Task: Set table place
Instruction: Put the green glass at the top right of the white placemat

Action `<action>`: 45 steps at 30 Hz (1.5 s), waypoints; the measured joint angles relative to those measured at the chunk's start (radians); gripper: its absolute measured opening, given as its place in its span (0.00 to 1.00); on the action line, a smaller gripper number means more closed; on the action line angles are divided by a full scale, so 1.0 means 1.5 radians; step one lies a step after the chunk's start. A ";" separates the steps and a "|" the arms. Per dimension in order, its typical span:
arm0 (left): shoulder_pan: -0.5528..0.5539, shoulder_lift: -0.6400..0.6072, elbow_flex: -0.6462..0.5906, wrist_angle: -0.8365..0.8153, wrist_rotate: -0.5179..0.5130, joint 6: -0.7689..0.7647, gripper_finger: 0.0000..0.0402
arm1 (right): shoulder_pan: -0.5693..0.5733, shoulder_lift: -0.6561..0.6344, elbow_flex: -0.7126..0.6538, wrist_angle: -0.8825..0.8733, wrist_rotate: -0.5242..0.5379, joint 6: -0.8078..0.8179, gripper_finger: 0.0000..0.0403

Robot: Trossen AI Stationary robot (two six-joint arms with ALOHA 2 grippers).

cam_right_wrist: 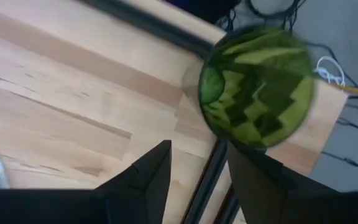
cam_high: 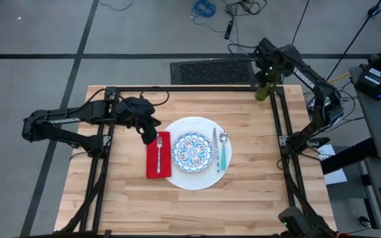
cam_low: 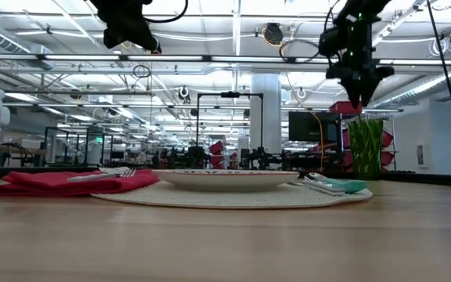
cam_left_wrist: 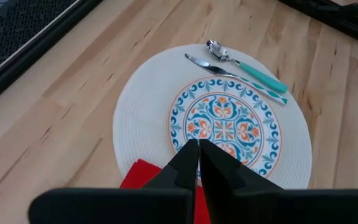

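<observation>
The right gripper grabs the green cup by its rim (cam_right_wrist: 212,123) next, to set the drink's place by the knife on the white placemat.
A red napkin (cam_high: 156,158) lies on the table left of the big white round placemat (cam_high: 194,177), with a silver fork (cam_high: 158,144) on it. The small blue-patterned plate (cam_high: 192,152) sits in the white placemat's middle. The knife (cam_high: 214,141) and the teal-handled spoon (cam_high: 223,151) lie on its right part. A green cup (cam_high: 263,92) stands upright at the table's far right corner. My left gripper (cam_left_wrist: 197,148) is shut and empty, high above the napkin's far end. My right gripper (cam_right_wrist: 199,149) is open just above the cup (cam_low: 365,145), apart from it.
A black metal frame (cam_high: 190,88) runs along the table's far edge and down both sides (cam_high: 284,152). Bare wood (cam_high: 190,211) lies between the placemat and the near edge. The cup stands right beside the frame's far right corner.
</observation>
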 joint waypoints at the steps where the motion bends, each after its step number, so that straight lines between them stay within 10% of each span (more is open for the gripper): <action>1: 0.001 0.000 0.000 0.000 0.000 0.000 0.00 | 0.000 -0.003 0.016 -0.008 0.002 0.000 0.36; 23: 0.007 0.000 0.001 -0.001 -0.001 0.000 0.00 | -0.031 0.151 0.018 0.056 -0.002 -0.049 0.34; 29: 0.007 0.000 0.001 -0.002 -0.001 0.002 0.00 | -0.029 0.173 0.018 0.049 -0.005 -0.047 0.09; 45: 0.009 0.000 0.001 -0.007 -0.011 0.035 0.00 | 0.079 0.043 0.018 -0.070 0.025 -0.041 0.00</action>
